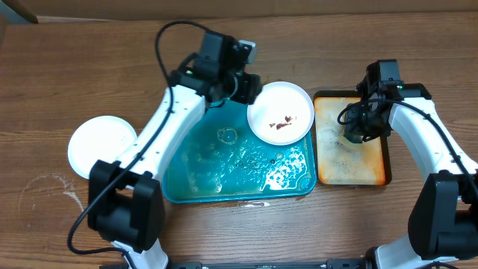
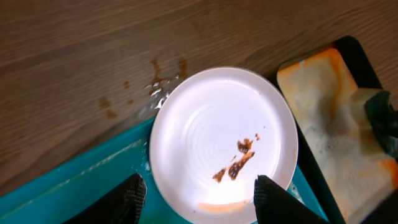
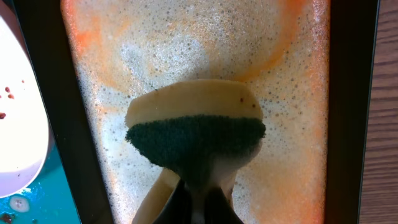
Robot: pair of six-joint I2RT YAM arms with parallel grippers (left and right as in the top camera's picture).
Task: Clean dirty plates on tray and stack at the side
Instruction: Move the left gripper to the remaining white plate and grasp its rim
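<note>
I should next grab the smeared plate's rim with my left gripper, on the side away from the sponge [image 3: 196,134], so its surface stays open for cleaning and stacking.
A white plate [image 1: 280,112] with brown smears lies at the far right corner of the wet teal tray [image 1: 224,175], overhanging its rim. My left gripper [image 1: 246,88] is open at the plate's left edge. In the left wrist view its fingers [image 2: 202,202] straddle the near rim of the plate [image 2: 224,143] over the tray [image 2: 74,180]. A clean white plate [image 1: 101,144] sits on the table at the left. No pale yellow-green plate shows. My right gripper [image 1: 355,134] is shut on a yellow and green sponge [image 3: 196,134], held by the fingers [image 3: 202,199].
The orange dark-rimmed tray [image 1: 351,161] stands right of the teal tray, full of soap foam [image 3: 186,37]. The sponge hangs just above or on it. Brown splashes [image 2: 155,68] mark the wood behind the teal tray. Soapy water pools in the teal tray.
</note>
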